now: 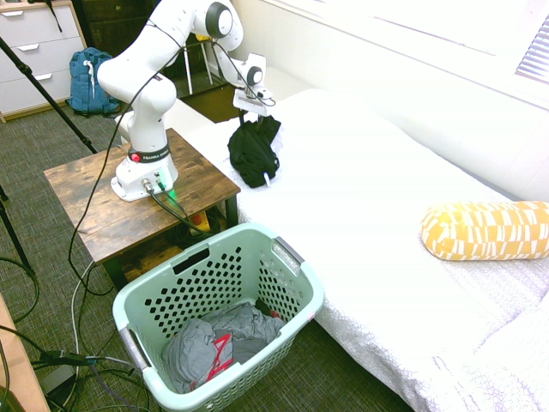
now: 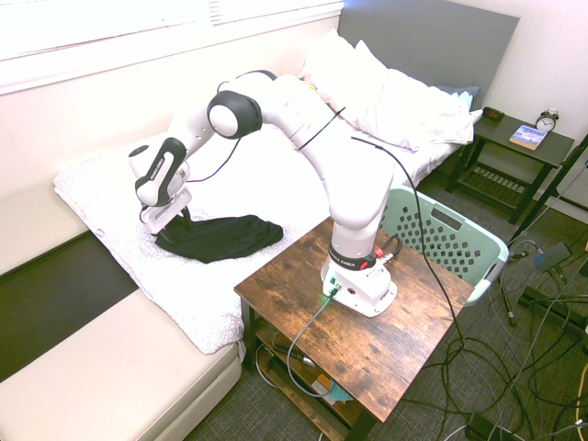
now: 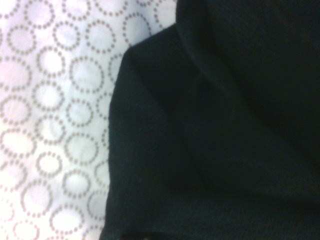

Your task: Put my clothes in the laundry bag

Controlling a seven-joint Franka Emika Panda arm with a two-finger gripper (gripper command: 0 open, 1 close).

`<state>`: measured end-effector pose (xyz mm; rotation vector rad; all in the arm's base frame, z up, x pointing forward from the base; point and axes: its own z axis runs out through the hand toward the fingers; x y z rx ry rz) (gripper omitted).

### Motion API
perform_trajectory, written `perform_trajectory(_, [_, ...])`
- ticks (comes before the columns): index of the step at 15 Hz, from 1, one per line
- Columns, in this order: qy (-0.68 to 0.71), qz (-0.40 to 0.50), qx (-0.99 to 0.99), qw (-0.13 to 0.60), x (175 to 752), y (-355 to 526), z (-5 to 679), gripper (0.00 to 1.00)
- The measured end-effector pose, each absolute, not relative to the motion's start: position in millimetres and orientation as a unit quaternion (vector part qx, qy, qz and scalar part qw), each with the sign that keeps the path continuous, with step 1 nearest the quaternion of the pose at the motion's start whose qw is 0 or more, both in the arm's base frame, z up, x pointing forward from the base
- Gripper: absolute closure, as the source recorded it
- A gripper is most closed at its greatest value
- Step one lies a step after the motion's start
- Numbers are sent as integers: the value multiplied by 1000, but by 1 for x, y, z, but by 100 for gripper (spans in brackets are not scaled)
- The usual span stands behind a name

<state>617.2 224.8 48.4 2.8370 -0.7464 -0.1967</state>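
Note:
Next, my gripper pinches the black garment by its peaked-up fold (image 1: 253,124) to put it in the laundry basket, because the rest of the cloth (image 1: 254,161) lies slack on the bed.
My clothes (image 1: 253,154), a black garment with a small white tag, lie bunched on the white bed near its edge by the wooden table. The same clothes (image 2: 220,239) spread out flat in the second exterior view, and the clothes (image 3: 225,125) fill most of the wrist view over the dotted bedspread. My gripper (image 1: 250,118) is down on the garment's far end, open, its fingers sunk into the fabric. The gripper (image 2: 173,223) touches the cloth where it peaks up. The laundry bag (image 1: 206,287), a mint-green perforated basket, stands on the floor between table and bed.
A grey garment with a red and white mark (image 1: 214,343) lies in the basket. The wooden table (image 1: 94,197) bears the arm. A yellow patterned pillow (image 1: 485,230) lies on the bed. A blue backpack (image 1: 88,81) leans by the drawers. White pillows (image 2: 404,101) are piled at the headboard.

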Motion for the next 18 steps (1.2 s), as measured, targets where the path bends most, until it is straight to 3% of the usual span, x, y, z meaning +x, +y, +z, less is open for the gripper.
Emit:
perform_trajectory(10, [-256, -59, 953, 151, 619, 202, 25, 100])
perform_trajectory(18, [-293, -63, 943, 145, 583, 136, 54, 100])
